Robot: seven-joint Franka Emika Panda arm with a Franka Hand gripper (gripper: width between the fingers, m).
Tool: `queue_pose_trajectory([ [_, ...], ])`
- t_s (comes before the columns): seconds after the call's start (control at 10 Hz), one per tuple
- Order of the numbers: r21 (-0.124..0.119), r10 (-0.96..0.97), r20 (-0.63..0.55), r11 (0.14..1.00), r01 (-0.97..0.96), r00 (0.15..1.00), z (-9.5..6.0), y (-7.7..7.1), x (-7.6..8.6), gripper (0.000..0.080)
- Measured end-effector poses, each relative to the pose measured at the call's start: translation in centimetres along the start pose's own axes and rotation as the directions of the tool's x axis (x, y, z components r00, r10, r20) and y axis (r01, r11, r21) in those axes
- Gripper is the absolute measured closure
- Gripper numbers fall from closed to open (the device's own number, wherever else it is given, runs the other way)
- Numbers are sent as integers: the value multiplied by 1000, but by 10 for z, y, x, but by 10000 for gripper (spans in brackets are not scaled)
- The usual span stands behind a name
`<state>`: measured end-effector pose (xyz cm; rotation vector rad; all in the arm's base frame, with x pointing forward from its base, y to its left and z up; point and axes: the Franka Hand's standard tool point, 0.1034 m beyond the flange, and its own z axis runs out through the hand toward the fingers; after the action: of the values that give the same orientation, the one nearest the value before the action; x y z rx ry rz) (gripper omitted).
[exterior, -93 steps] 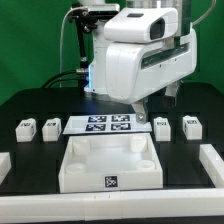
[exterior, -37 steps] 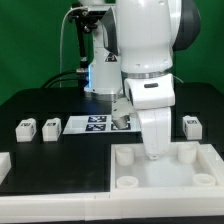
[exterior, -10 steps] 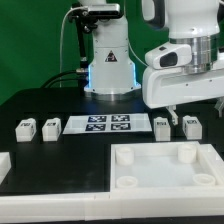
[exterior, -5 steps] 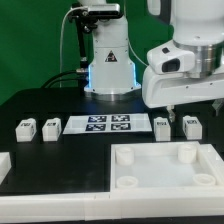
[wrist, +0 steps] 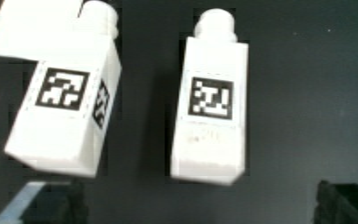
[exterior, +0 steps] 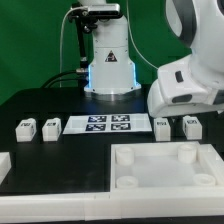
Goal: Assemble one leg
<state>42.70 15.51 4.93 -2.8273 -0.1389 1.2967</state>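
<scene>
My gripper next needs to grab the leg by its square tagged body (exterior: 192, 128) (wrist: 210, 115), so that the leg's round peg stays free to go into the tray's corner socket.
In the exterior view the white arm (exterior: 190, 85) hangs over two legs at the right, one leg (exterior: 162, 126) nearer the middle and the other leg (exterior: 190, 125) beside it. Its body hides the fingers there. In the wrist view both show as white posts with square marker tags, lying side by side on the black table: one leg (wrist: 211, 100) and its neighbour (wrist: 66, 100). My gripper (wrist: 194, 205) is open and empty above them. Its dark fingertips (wrist: 350, 200) stand wide apart, touching neither post.
Two more legs (exterior: 25, 127) (exterior: 50, 127) lie at the exterior view's left. The marker board (exterior: 98, 124) lies in the middle. The large white tray-like part (exterior: 165, 152) with corner sockets sits at the front right. A white block (exterior: 4, 163) is at the left edge.
The arm has left the tray-like part, swung to the exterior view's right and come down over the two right legs. The legs have not moved.
</scene>
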Motion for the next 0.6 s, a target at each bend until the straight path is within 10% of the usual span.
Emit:
queue_pose_trajectory([
  [0.6, -12, 26, 10, 1000, -26, 1000, 32, -9, 5, 151],
])
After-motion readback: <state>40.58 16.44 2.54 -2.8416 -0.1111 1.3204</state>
